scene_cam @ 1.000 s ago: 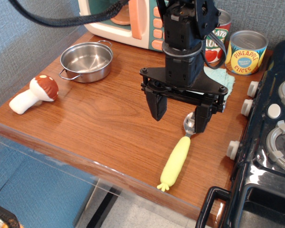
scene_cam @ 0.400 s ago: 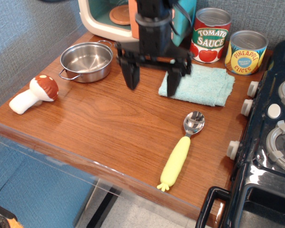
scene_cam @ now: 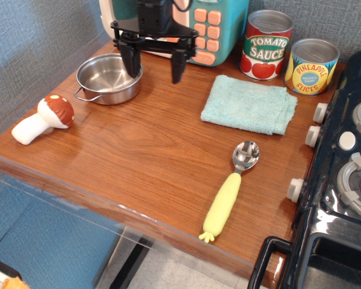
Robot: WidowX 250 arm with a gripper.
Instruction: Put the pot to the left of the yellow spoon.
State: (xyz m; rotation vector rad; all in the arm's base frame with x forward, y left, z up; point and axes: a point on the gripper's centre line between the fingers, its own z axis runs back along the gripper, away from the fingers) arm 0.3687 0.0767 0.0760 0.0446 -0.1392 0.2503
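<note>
My gripper is to grab the steel pot by its rim (scene_cam: 138,77) next, so that it can set the pot beside the yellow spoon (scene_cam: 230,191).
The pot (scene_cam: 109,79), small, shallow and shiny steel with two wire loop handles, stands at the back left of the wooden table (scene_cam: 138,162). The yellow spoon (scene_cam: 230,191) lies near the front right, metal bowl pointing away, pale-yellow handle toward the front edge. My gripper (scene_cam: 155,64) is open and empty. It hangs above the table at the back, just right of the pot, its left finger (scene_cam: 132,62) over the pot's right rim. It is far from the spoon.
A toy mushroom (scene_cam: 43,119) lies at the left edge. A light-green cloth (scene_cam: 249,104) lies at the back right. Two tin cans (scene_cam: 290,55) stand behind it. A toy microwave (scene_cam: 192,27) is at the back, a black stove (scene_cam: 343,180) at the right.
My gripper has moved from above the spoon's bowl back and to the left, ending beside the pot. It stayed open. Nothing on the table has moved.
</note>
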